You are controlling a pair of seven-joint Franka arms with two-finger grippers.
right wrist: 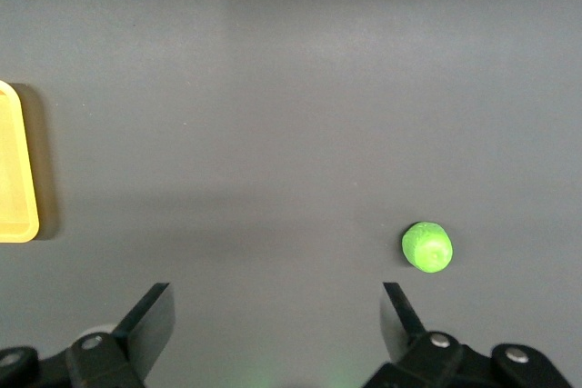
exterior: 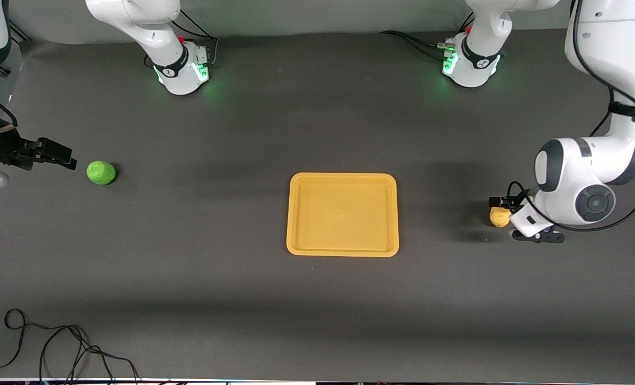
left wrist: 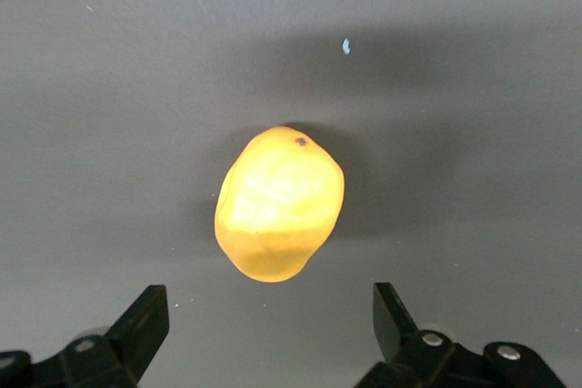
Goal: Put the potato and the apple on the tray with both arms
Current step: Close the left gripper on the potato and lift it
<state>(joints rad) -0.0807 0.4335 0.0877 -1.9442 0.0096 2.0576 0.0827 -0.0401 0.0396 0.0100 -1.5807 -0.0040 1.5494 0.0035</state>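
Note:
The potato should go on the tray (exterior: 343, 247), so my left gripper should next grab it by its rounded middle (exterior: 500, 217).
The yellow-orange tray (exterior: 343, 247) lies empty at the middle of the table. The tan potato (exterior: 499, 217) lies on the dark table toward the left arm's end. My left gripper (exterior: 502, 208) is open just above it. In the left wrist view the potato (left wrist: 279, 203) sits just past the open fingertips of the left gripper (left wrist: 270, 315). The green apple (exterior: 101, 172) lies toward the right arm's end. My right gripper (exterior: 63, 156) is open and empty, beside the apple and apart from it. The right wrist view shows the right gripper (right wrist: 273, 315), the apple (right wrist: 427, 247) and the tray's edge (right wrist: 14, 170).
A loose black cable (exterior: 55, 342) lies on the table near the front camera's edge at the right arm's end. The two arm bases (exterior: 184, 67) (exterior: 470, 61) stand along the table's edge farthest from the front camera.

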